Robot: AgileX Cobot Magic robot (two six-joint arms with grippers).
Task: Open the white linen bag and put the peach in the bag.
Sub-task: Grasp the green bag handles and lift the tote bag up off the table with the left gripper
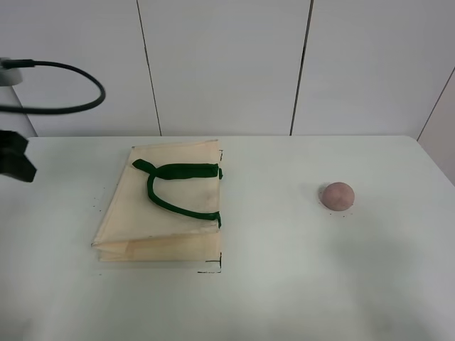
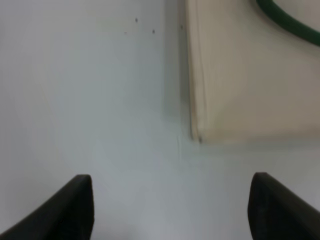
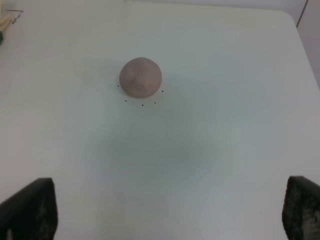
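My left gripper grabs the white bag's green handles next, to open the white linen bag for the peach.
The white linen bag (image 1: 167,206) lies flat and closed on the table, left of centre, its dark green handles (image 1: 174,181) lying on top. The peach (image 1: 337,195) sits alone on the table to the right of the bag. My left gripper (image 2: 171,202) is open and empty above bare table, just off one corner of the bag (image 2: 240,75). My right gripper (image 3: 170,207) is open and empty, with the peach (image 3: 140,76) ahead of it and apart from its fingers. The right gripper is out of the high view.
The white table (image 1: 284,284) ends at a white panelled wall (image 1: 227,64) behind. A dark part of the left arm (image 1: 15,160) and a looped black cable (image 1: 71,85) show at the far left edge. Small black marks dot the table around the bag and the peach.
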